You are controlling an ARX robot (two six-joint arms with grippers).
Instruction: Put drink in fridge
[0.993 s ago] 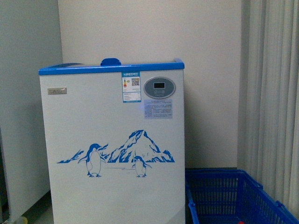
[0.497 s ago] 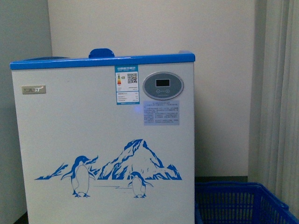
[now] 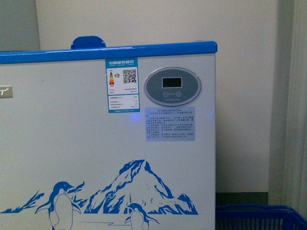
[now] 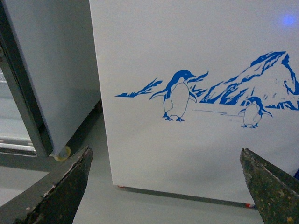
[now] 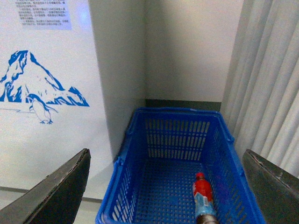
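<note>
My right gripper is going to pick up the bottle next, and it needs to hold it by its labelled body (image 5: pixel 203 198) to put it in the fridge.
The fridge (image 3: pixel 72 139) fills the front view: a white chest with a blue top rim and a blue penguin-and-mountain picture. Its front (image 4: pixel 196 84) also faces my left wrist camera, and its side (image 5: pixel 42 70) shows in the right wrist view. The drink (image 5: pixel 203 198), a small bottle with a red cap and light blue label, lies on the floor of a blue mesh basket (image 5: pixel 140 154) beside the fridge. My left gripper (image 4: pixel 166 186) is open in front of the fridge's lower edge, holding nothing. My right gripper (image 5: pixel 166 186) is open above the basket, well clear of the drink.
A grey cabinet (image 4: pixel 51 70) stands close to the fridge on one side, with a narrow floor gap between them. The basket's rim (image 3: pixel 259 211) shows low at the right of the front view. Pale curtains (image 5: pixel 266 79) hang behind the basket against the wall.
The front view has closed in on the fridge and shifted: the fridge now looks larger and runs off the left edge, and the basket has slid almost out of view at the bottom right.
</note>
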